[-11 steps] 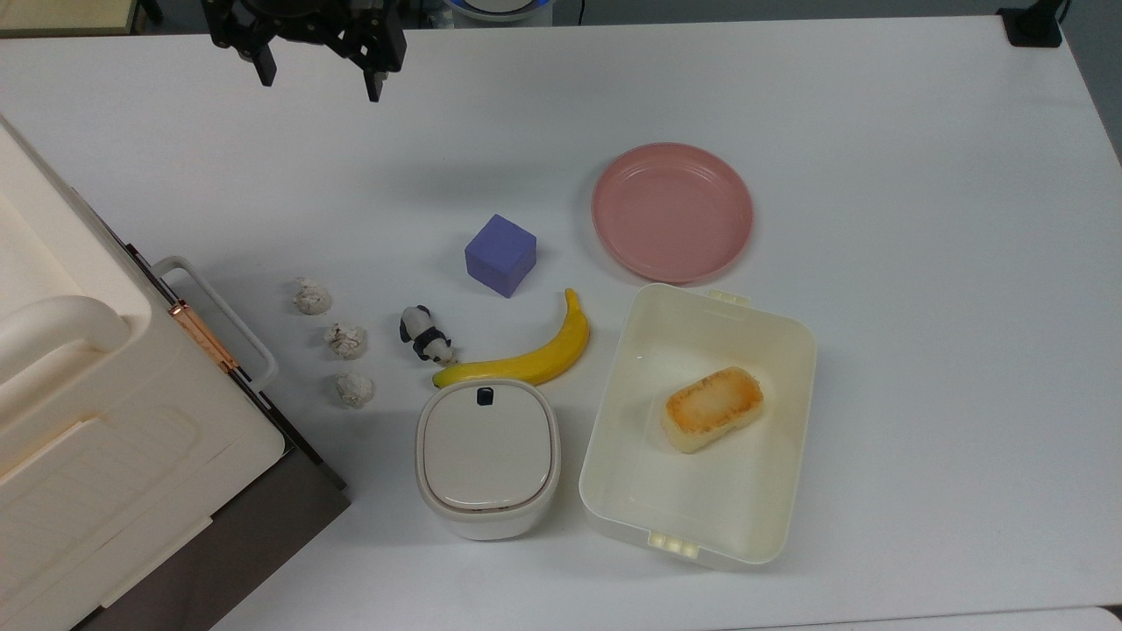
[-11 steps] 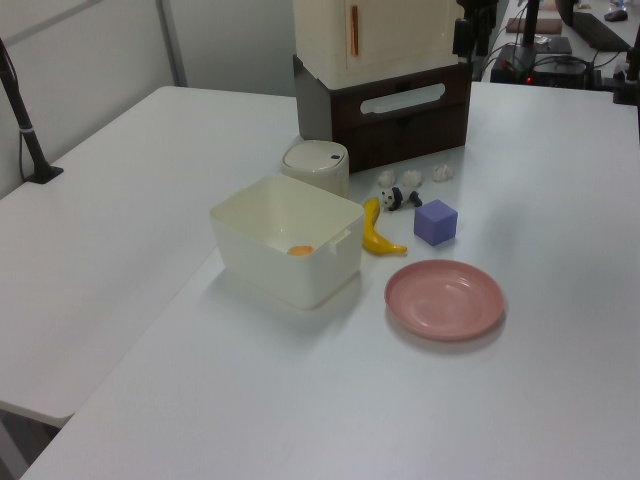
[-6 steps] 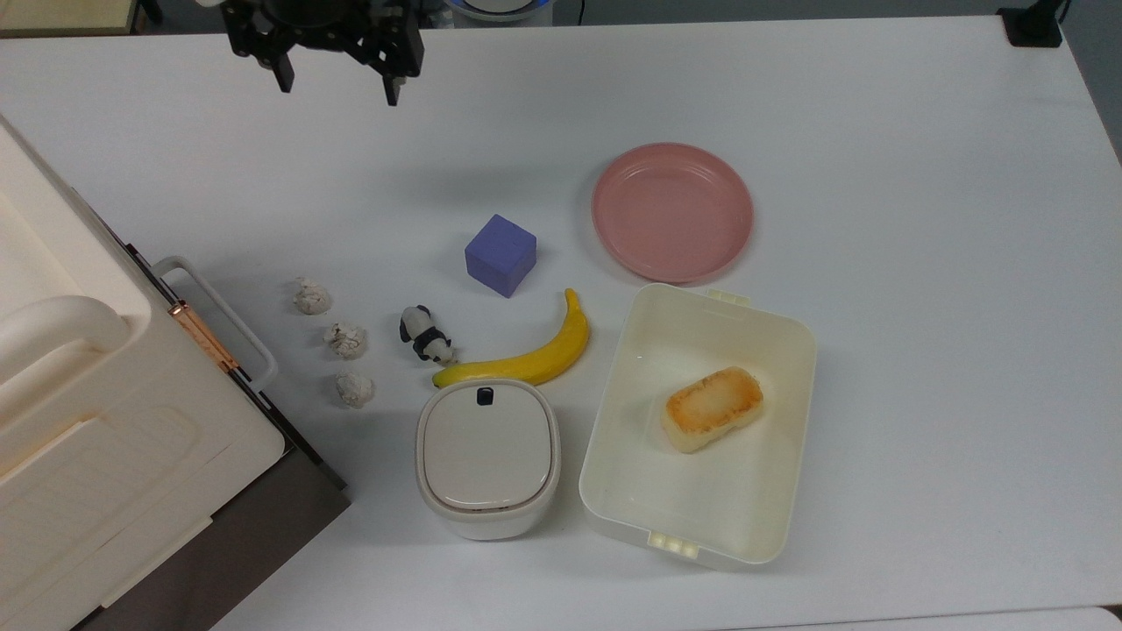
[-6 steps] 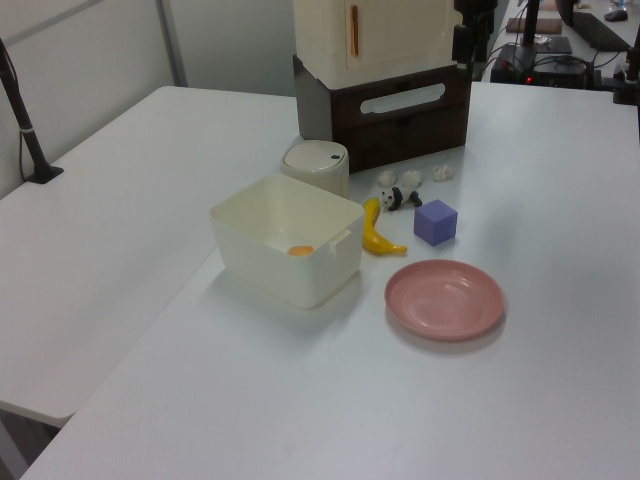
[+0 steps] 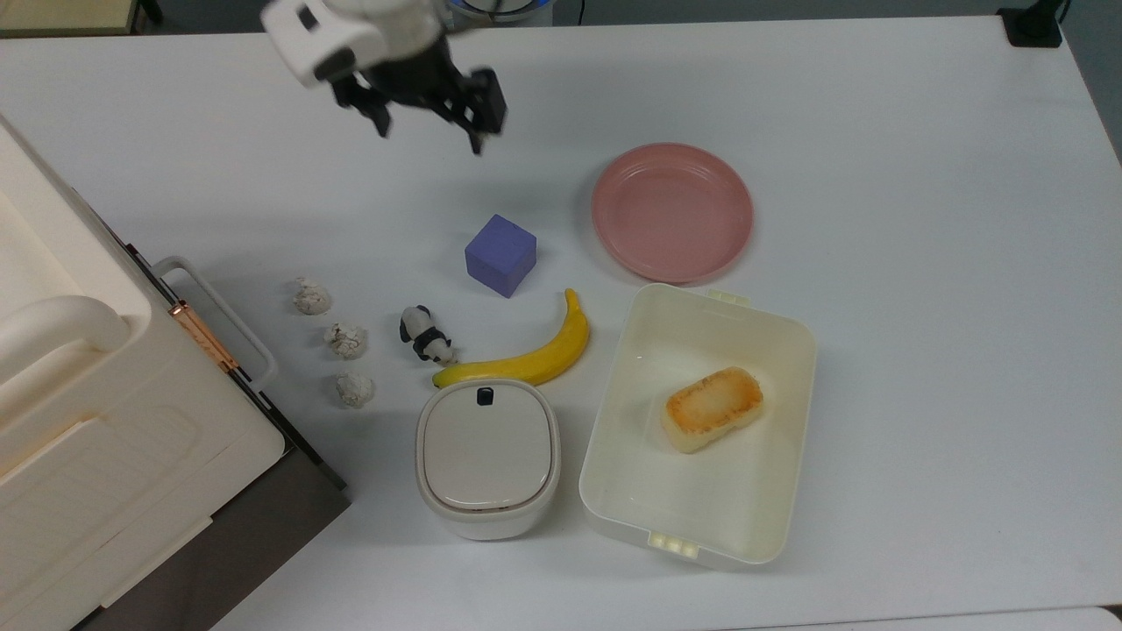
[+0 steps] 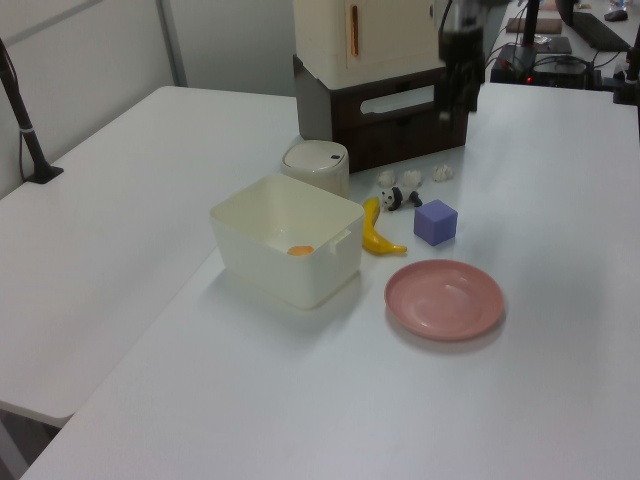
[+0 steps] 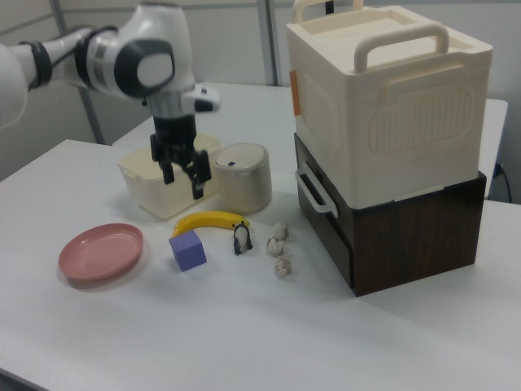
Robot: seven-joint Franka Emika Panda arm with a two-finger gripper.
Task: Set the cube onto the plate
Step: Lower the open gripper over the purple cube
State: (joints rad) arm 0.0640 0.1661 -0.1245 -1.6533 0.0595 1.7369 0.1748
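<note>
Next, my gripper needs to grab the blue-purple cube by its flat sides to set it on the pink plate (image 6: 444, 299).
The blue-purple cube (image 5: 500, 255) rests on the white table, a corner turned toward the banana; it also shows in the left view (image 6: 436, 222) and in the right view (image 7: 188, 250). The round pink plate (image 5: 672, 212) lies empty to the top view's right of the cube, a short gap between them (image 6: 445, 299) (image 7: 101, 252). My gripper (image 5: 429, 136) hangs above the table, up and to the top view's left of the cube. It is open with nothing between its fingers. In the right view the gripper (image 7: 183, 181) is higher than the cube, in front of the tub.
A banana (image 5: 526, 350), a toy panda (image 5: 425, 335) and three crumpled paper balls (image 5: 346, 340) lie near the cube. A cream tub (image 5: 605, 438) holds a bread piece (image 5: 712, 408). Beside it stands a lidded pot (image 5: 487, 456). A big cream box on a brown drawer unit (image 7: 391, 147) fills the top view's left.
The gripper has moved down and to the top view's right, from the table's far edge toward the cube, staying open. Nothing on the table has moved.
</note>
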